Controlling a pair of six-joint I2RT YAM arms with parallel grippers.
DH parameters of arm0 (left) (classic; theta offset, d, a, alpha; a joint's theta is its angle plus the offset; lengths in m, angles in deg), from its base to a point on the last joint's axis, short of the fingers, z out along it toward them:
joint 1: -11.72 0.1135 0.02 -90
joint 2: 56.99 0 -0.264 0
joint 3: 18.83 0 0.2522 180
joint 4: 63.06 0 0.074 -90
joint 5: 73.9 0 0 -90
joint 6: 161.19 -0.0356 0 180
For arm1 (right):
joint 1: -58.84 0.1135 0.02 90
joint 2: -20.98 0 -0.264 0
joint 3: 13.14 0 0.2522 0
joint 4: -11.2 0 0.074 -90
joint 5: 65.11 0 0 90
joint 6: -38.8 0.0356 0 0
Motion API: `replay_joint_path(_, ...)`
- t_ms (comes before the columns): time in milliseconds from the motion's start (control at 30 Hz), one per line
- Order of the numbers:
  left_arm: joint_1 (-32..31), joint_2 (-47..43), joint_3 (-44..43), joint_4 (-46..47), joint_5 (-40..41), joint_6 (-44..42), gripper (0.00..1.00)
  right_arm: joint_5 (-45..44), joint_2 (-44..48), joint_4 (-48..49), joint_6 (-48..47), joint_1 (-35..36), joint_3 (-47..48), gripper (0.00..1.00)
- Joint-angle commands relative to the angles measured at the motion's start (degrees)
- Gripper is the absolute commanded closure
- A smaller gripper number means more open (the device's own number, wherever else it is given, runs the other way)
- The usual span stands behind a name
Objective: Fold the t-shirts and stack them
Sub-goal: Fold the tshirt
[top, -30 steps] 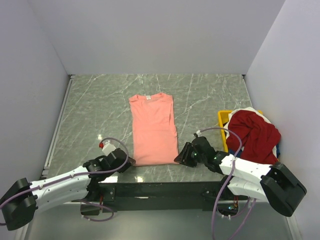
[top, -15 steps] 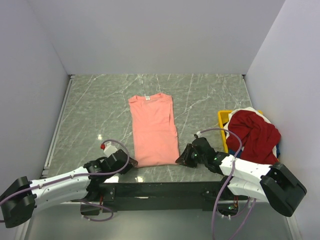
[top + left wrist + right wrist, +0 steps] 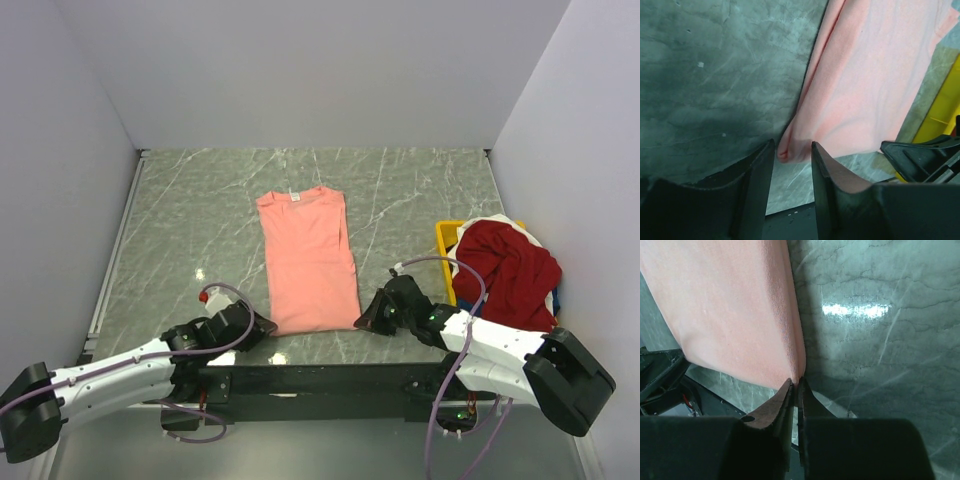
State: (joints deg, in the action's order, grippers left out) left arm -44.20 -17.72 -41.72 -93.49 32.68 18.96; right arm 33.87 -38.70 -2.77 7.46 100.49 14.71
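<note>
My left gripper is ready to close on the salmon-pink shirt's corner [image 3: 275, 331], because its fingers reach past the shirt's near hem.
The salmon-pink t-shirt [image 3: 306, 258] lies flat on the marble table, folded lengthwise, collar at the far end. My left gripper [image 3: 264, 325] is open at the shirt's near left corner; in the left wrist view that corner [image 3: 790, 150] sits between the two spread fingers [image 3: 760, 170]. My right gripper [image 3: 366, 318] is shut on the shirt's near right corner, seen pinched at the fingertips [image 3: 790, 387] in the right wrist view [image 3: 796, 381]. The deep red t-shirt [image 3: 508, 270] is heaped at the right, with bits of white and dark blue cloth under it.
A yellow plastic bin [image 3: 447, 250] at the right edge holds the heap of shirts. Its yellow wall shows in the left wrist view [image 3: 942, 100]. The table's black front rail [image 3: 320, 378] runs just in front of both grippers. Grey walls enclose the table.
My left gripper has slid slightly toward the near edge and right, to the shirt's near left corner. The right gripper has shifted a little right with the near right corner.
</note>
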Motion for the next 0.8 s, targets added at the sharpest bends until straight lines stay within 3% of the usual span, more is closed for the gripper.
replay_joint_path(0, -0.24, 1.86, 3.41, -0.39, -2.07, 2.13, 0.58, -1.15, 0.71, -1.20, -1.00, 0.36, 2.08, 0.96)
replay_joint_path(233, -0.42, 4.86, 2.80, 1.20, -1.90, 2.75, 0.65, -1.24, 1.06, -1.99, -1.26, 0.36, 2.70, 0.96)
replay_joint_path(333, -0.33, 3.72, 2.01, -0.02, -1.55, 2.31, 0.82, -0.89, 1.85, -2.60, -1.52, 0.36, 3.05, 0.98)
replay_joint_path(367, -0.33, 3.19, 1.66, -0.90, -1.03, 2.14, 0.92, -0.71, 2.11, -2.78, -1.61, 0.36, 3.14, 1.00)
replay_joint_path(433, -0.33, 1.08, -0.10, -4.40, -0.58, 1.00, 0.99, -0.80, 3.51, -3.92, -1.70, 0.45, 3.23, 1.00)
replay_joint_path(767, -0.50, -7.36, -7.74, -17.86, -2.17, -3.31, 0.99, -1.41, 17.03, -15.34, -2.75, 2.56, 5.85, 1.00)
